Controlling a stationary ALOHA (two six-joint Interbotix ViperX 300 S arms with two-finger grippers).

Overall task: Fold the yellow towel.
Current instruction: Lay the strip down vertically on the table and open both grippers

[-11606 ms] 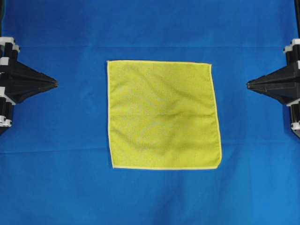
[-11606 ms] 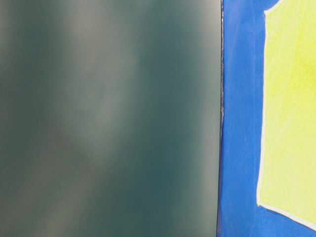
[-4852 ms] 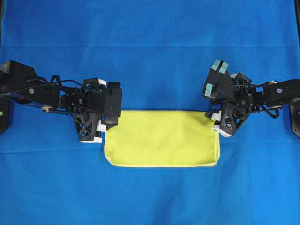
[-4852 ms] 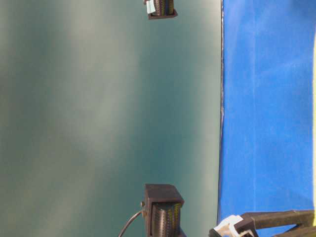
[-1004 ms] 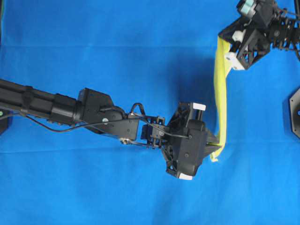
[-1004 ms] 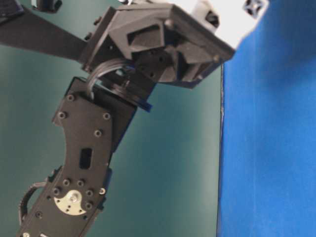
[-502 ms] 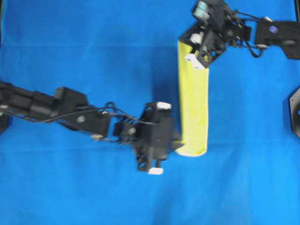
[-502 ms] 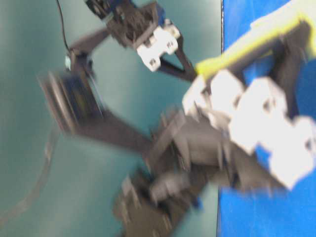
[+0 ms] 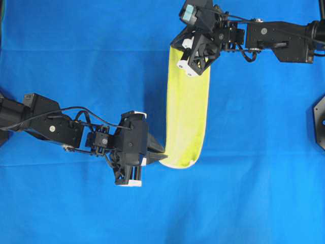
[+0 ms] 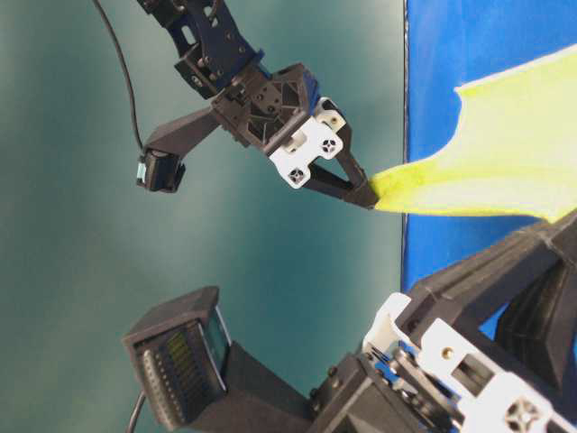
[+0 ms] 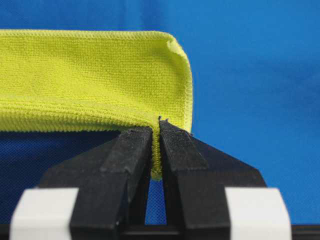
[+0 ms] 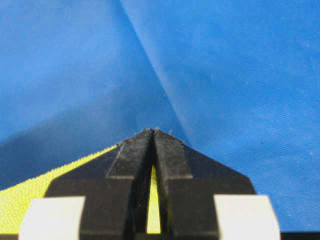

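The yellow towel's far end (image 9: 176, 57) is over the blue cloth at my right gripper's fingers and would lie there, so my right gripper releases the towel now.
The yellow towel (image 9: 187, 109) is folded into a long strip and hangs stretched between my two grippers above the blue cloth, casting a shadow on its left. My left gripper (image 9: 161, 156) is shut on the strip's near corner; the left wrist view shows the towel (image 11: 90, 75) pinched between the jaws (image 11: 156, 137). My right gripper (image 9: 172, 46) is shut on the far end; a sliver of the towel (image 12: 20, 205) shows between its jaws (image 12: 153, 132). In the table-level view the right gripper (image 10: 368, 193) holds the towel (image 10: 496, 153) by its tip.
The large blue cloth (image 9: 76, 203) covers the whole table. A black arm base (image 9: 319, 122) stands at the right edge. The left arm (image 9: 45, 124) stretches in from the left, and the right arm (image 9: 279, 38) from the top right.
Both grippers have carried the towel leftward since half a second ago. The strip now shows wider and sags more at its near end.
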